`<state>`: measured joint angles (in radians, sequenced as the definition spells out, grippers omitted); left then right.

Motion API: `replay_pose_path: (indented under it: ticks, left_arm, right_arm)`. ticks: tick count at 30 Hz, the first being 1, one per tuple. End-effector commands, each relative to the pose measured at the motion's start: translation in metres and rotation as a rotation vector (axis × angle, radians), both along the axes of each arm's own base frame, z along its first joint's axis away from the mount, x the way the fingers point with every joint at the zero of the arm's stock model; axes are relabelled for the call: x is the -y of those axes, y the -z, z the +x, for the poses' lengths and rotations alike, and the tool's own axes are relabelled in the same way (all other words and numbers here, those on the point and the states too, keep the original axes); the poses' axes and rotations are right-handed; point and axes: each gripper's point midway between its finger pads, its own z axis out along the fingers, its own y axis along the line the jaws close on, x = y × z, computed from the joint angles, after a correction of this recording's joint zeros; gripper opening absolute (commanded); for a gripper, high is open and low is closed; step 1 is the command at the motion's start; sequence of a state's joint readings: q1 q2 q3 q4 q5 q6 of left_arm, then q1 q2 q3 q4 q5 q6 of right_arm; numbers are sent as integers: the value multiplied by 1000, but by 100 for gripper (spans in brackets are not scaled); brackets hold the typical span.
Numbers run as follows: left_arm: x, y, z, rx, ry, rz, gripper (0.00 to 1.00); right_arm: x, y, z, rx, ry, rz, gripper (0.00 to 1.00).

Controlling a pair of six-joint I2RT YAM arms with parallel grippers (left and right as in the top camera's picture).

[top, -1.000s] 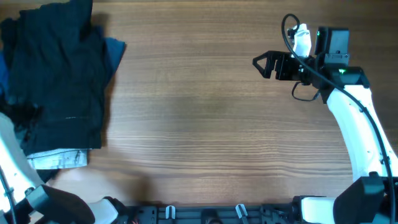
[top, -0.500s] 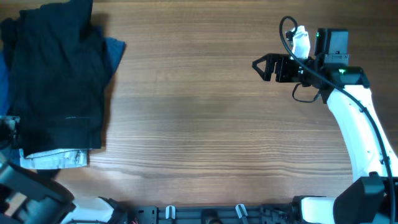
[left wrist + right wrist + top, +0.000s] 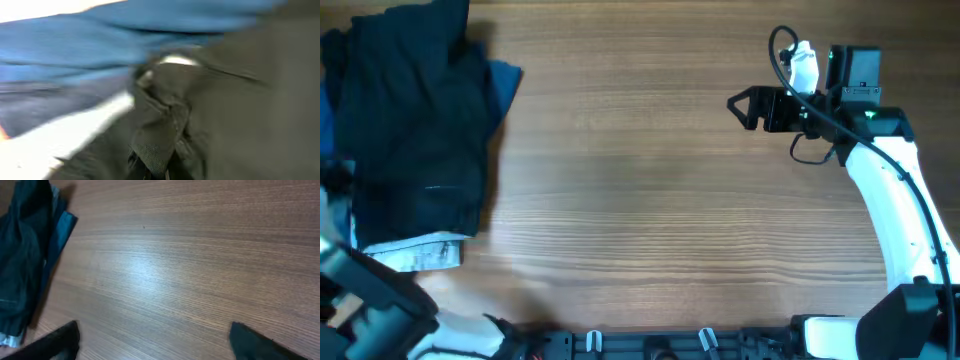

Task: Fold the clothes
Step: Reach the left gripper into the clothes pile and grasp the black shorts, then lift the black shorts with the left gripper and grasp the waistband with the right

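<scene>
My right gripper should next take the dark garment (image 3: 230,110) by an edge away from the fold that the left gripper is pinching, so it can spread the garment for folding.
A pile of clothes (image 3: 415,120) lies at the table's far left: a dark garment on top, a blue one (image 3: 503,85) showing at its right edge, a pale one (image 3: 415,255) sticking out at the near end. My left gripper (image 3: 335,178) is at the pile's left edge. In the left wrist view it (image 3: 155,172) is shut on a pinched fold of the dark garment (image 3: 230,110), with blue cloth (image 3: 100,45) behind. My right gripper (image 3: 738,105) hovers open at the far right, well away from the pile. Its fingers (image 3: 60,340) frame bare wood.
The wooden table (image 3: 650,190) stretches between the pile and the right arm. The right arm's white links (image 3: 895,200) run down the right side. The pile's left part reaches the image edge.
The left gripper has closed on the dark garment at the pile's left edge, and the left arm has shifted at the lower left. The right arm has barely moved.
</scene>
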<state>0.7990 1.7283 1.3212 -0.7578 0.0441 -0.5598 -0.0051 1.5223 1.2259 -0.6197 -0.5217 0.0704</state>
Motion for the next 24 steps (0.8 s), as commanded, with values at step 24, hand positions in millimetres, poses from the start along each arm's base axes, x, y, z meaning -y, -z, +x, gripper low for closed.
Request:
replay_pose_path:
  ticks: [24]
  left_arm:
    - [533, -305, 187, 1352, 889, -70, 4]
  right_arm:
    - [58, -87, -42, 99, 60, 113, 98]
